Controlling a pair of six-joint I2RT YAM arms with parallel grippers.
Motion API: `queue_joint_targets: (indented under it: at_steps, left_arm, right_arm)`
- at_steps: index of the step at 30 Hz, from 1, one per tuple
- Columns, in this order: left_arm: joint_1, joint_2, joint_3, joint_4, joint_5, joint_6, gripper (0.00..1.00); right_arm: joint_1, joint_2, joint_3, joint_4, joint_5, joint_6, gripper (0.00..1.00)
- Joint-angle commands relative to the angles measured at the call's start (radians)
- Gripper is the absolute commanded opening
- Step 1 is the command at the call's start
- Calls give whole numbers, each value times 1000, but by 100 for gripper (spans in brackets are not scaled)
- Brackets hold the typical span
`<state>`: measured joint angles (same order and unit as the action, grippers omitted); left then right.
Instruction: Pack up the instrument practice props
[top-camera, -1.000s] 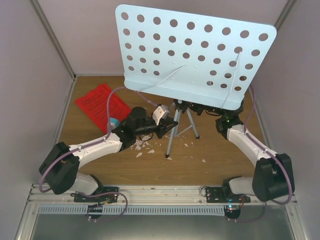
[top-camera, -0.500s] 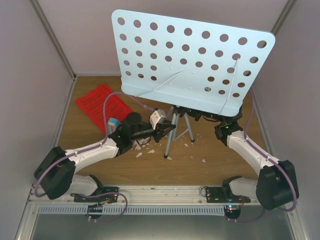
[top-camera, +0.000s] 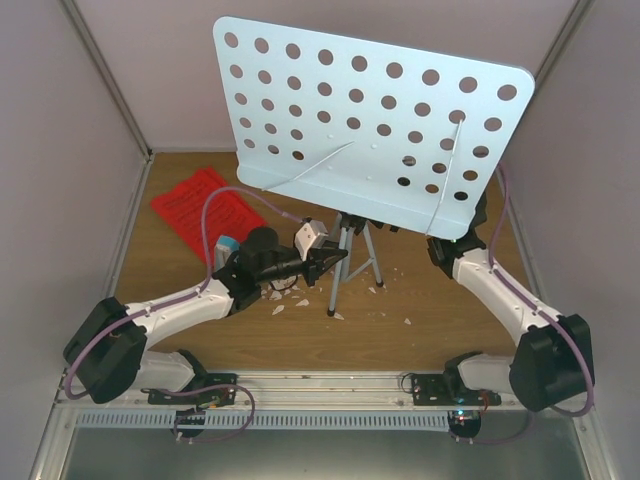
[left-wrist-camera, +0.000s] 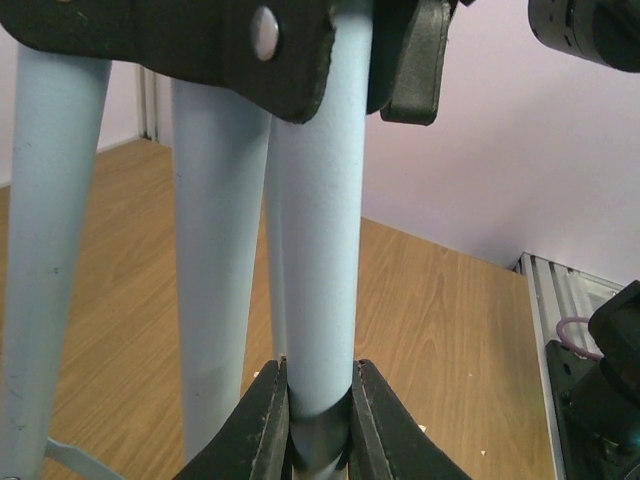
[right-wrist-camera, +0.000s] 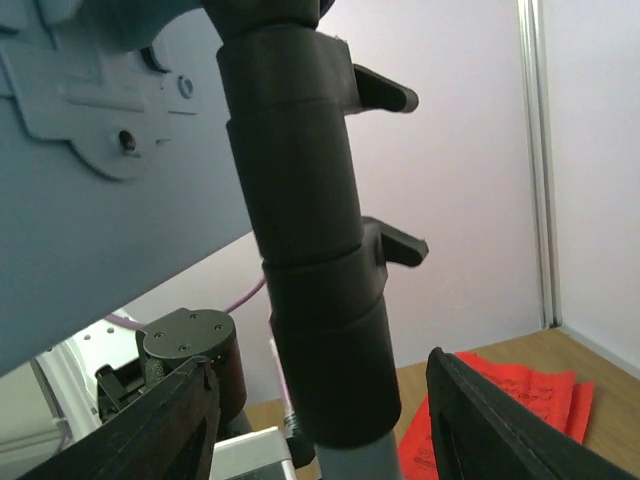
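The robot's right gripper has to grab the music stand by its black collar next, so that the tripod legs stay free to fold.
The pale-blue music stand's hole-punched plate (top-camera: 370, 120) tilts above its tripod legs (top-camera: 372, 262) at mid table. My left gripper (top-camera: 335, 262) is shut on one pale-blue leg (left-wrist-camera: 320, 250), with both fingertips (left-wrist-camera: 266, 420) pressed against it. My right gripper (right-wrist-camera: 325, 430) is open, its fingers (right-wrist-camera: 170, 420) standing either side of the stand's black collar (right-wrist-camera: 315, 300) without touching; in the top view it is hidden under the plate. The red sheet-music pages (top-camera: 205, 210) lie at the far left and show in the right wrist view (right-wrist-camera: 525, 410). The small blue box (top-camera: 228, 243) sits by my left arm. The clear triangular piece is out of view.
Small white scraps (top-camera: 290, 295) lie scattered on the wooden table (top-camera: 430, 340) around the tripod feet. Pale walls (top-camera: 70, 170) close in the left, right and back sides. A metal rail (top-camera: 320, 380) runs along the near edge.
The stand's plate has shifted left and slightly toward the near edge. My left arm has drawn only slightly left with the leg, showing a little more of the blue box. My right arm has reached further under the plate.
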<state>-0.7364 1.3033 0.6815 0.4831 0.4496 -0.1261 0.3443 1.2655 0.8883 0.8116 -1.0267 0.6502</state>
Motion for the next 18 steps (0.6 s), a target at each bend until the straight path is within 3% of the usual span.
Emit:
queue_joint_targets:
  at_steps: [1,4,6,11,13,18]
  left_arm:
    - [9,-35,16,87,4,18,0]
    - [8,-34,19,81,5,21,0]
    - [7,-34,22,75,4,21,0]
    - [5,-38,38,56,-6,26,0]
    - [3,-50,53,52,-7,21,0]
    - [-18,-101,160,5,-25,15,0]
  right_arm:
    - [12,39,66,-12,-51,-32,58]
    - [12,70,99,-25,-69,-43,57]
    - [13,88,110,6,-78,-26,51]
    - [12,81,104,54,-66,15,13]
    - [13,62,90,49,-58,13,2]
    - [38,-21,45,-41,6,-22,1]
